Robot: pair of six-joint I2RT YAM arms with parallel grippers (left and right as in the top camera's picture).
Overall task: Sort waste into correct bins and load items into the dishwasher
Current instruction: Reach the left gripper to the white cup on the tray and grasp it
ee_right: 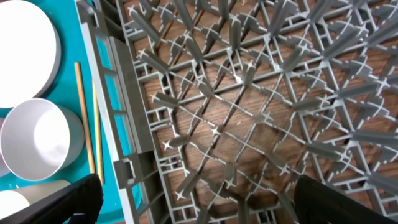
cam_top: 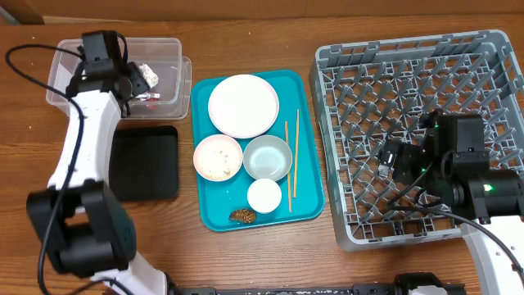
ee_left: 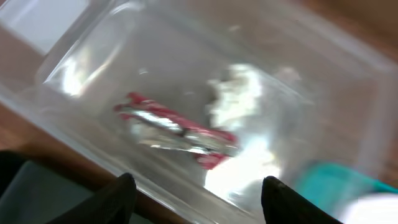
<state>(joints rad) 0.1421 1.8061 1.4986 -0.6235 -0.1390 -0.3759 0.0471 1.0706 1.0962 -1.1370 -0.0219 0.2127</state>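
The small white cup's rim (cam_top: pixel 253 192) is the part my left gripper will grab next, leaving the cup's body free so I can hand it to my right gripper.
The clear tub (cam_top: pixel 168 49) at the back left holds the red-and-white wrapper (ee_left: pixel 180 132) and the crumpled white tissue (ee_left: pixel 239 93). My left gripper (ee_left: pixel 196 199) hovers open and empty over the tub's near wall. The black tray (cam_top: pixel 147 160) lies in front of the tub. The teal serving tray (cam_top: pixel 307 201) carries the white plate (cam_top: pixel 243 105), a white bowl with rice scraps (cam_top: pixel 218 157), a pale grey bowl (cam_top: pixel 268 157), a small white cup (cam_top: pixel 264 195), two chopsticks (cam_top: pixel 291 164) and a brown food lump (cam_top: pixel 242 215). My right gripper (ee_right: pixel 193 199) is open and empty above the grey dish rack (cam_top: pixel 327 82).
The dish rack's left wall (ee_right: pixel 112 112) stands between my right gripper and the teal tray (ee_right: pixel 74 130). Bare wooden table lies in front of the trays. My left arm stretches over the black tray's left side.
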